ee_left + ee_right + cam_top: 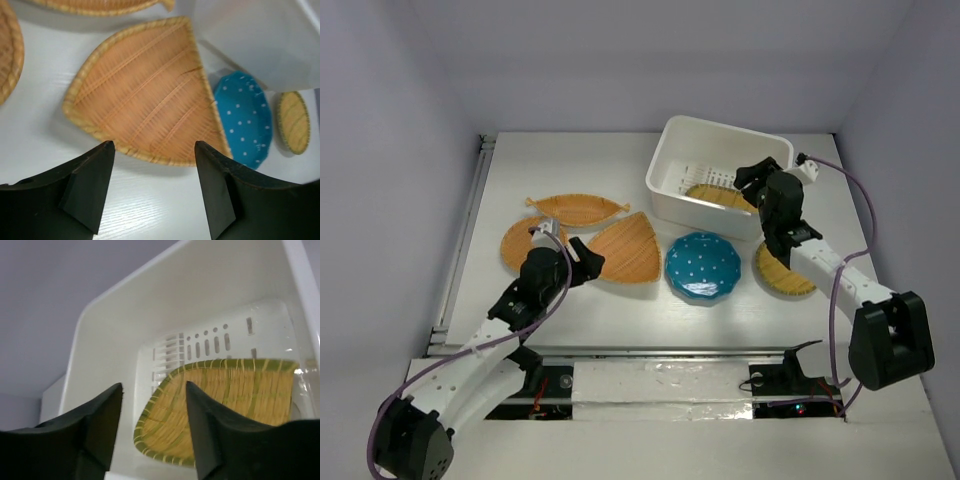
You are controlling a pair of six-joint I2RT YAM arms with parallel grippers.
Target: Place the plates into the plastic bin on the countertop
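Note:
The fan-shaped wicker plate needs its far corner free to go into the bin [665, 160], so my left gripper needs to grab the plate by its near curved rim [622, 281].
The white plastic bin [665, 160] stands at the back right of the countertop [650, 310]. A green-rimmed wicker plate [225, 400] lies tilted inside it. My right gripper [752, 180] hangs open over the bin's near right side, holding nothing. In the right wrist view its gripper [154, 386] stands above that plate, apart from it. My left gripper [585, 262] is open and empty just short of the fan-shaped wicker plate [145, 95]. The teal dotted plate [703, 265] lies right of the fan plate.
A leaf-shaped wicker plate [575, 208] and a round wicker plate [515, 243] lie at the left. Another round wicker plate [782, 272] sits under the right forearm. A metal rail [470, 220] runs along the table's left edge.

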